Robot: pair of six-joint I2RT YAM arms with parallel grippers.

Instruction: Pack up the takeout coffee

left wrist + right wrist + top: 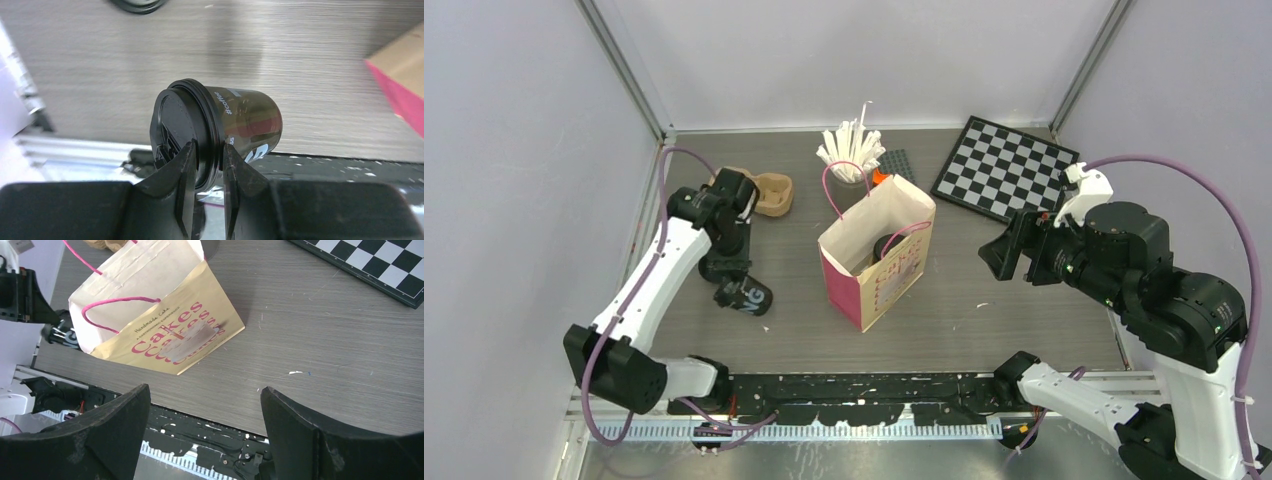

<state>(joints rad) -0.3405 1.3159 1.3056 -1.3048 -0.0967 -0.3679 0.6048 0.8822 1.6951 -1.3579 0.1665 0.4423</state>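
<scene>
The cup lies on its side above the table and would fall if I opened now, so my left gripper should first lower it about 6 cm and move it about 2 cm back toward my base, then let go.
One takeout coffee cup (750, 298), dark with a black lid, lies on its side in my left gripper (732, 291), low over the table left of the paper bag (879, 255). In the left wrist view the fingers (185, 165) are shut on the lid's rim (212, 135), with the cup body (250, 120) pointing away. The second cup's black lid (890, 245) shows inside the open bag. My right gripper (998, 250) is open and empty, in the air to the right of the bag (165, 335).
A tan pulp tray (770, 192) sits at the back left. A grey cup of white sticks (852, 158) stands behind the bag. A chessboard (1004, 166) lies at the back right. The bag's pink handles (836, 185) stick up.
</scene>
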